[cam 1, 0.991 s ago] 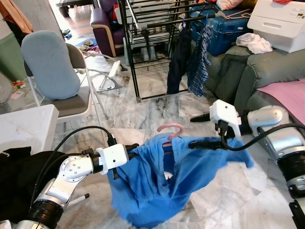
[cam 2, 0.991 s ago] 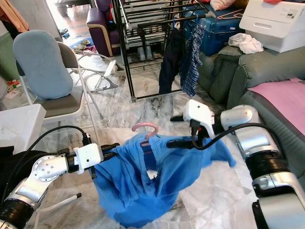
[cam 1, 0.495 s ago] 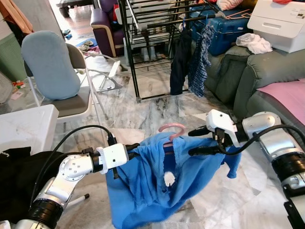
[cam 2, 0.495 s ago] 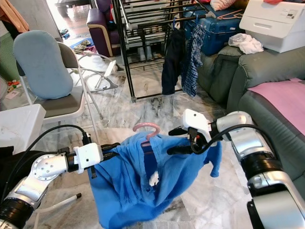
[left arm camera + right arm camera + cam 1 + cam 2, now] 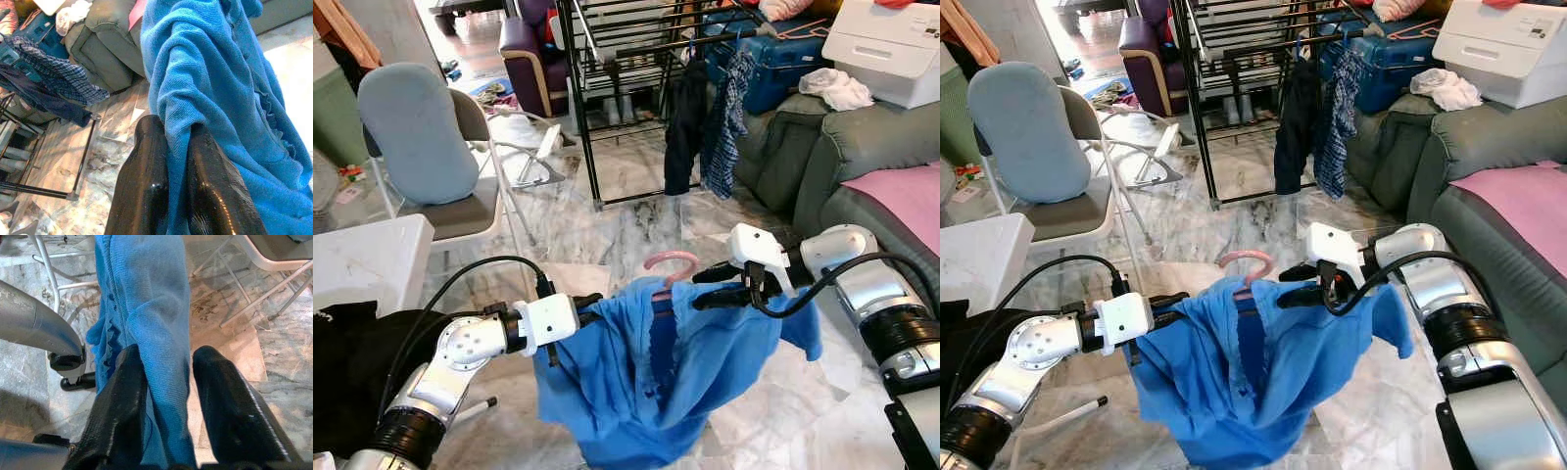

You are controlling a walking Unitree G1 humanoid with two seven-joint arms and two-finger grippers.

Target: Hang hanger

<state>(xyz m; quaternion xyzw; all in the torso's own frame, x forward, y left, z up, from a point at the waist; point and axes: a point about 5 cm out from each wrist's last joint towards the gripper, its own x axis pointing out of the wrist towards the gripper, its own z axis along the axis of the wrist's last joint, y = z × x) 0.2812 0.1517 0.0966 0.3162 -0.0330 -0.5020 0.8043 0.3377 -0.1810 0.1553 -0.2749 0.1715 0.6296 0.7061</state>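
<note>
The fold [image 5: 710, 294] beside the hanger hook stands up while the rest hangs slack. My right gripper should pinch the blue shirt [image 5: 656, 382] there next.
A blue shirt [image 5: 656, 382] hangs on a pink hanger [image 5: 671, 262], slung between my two grippers low over the marble floor. My left gripper [image 5: 587, 305] is shut on the shirt's left shoulder; in the left wrist view [image 5: 176, 132] the cloth is pinched between both fingers. My right gripper [image 5: 702, 287] sits just right of the hanger hook. It is open, with a fold of the shirt [image 5: 156, 323] running between its fingers and a gap on one side. The black drying rack [image 5: 592, 108] stands further ahead, with a dark garment [image 5: 683, 127] and a plaid shirt [image 5: 724, 122] hanging on it.
A folding chair with a blue cushion [image 5: 416, 132] stands at the left, and a white table [image 5: 362, 264] is nearer. A grey sofa [image 5: 842, 147] with a pink blanket and a white box [image 5: 891, 49] fills the right side. Marble floor lies between me and the rack.
My right gripper has moved left, closer to the hanger hook, and its fingers have closed only partway. The shirt's right side has bunched up. The left gripper has kept its hold.
</note>
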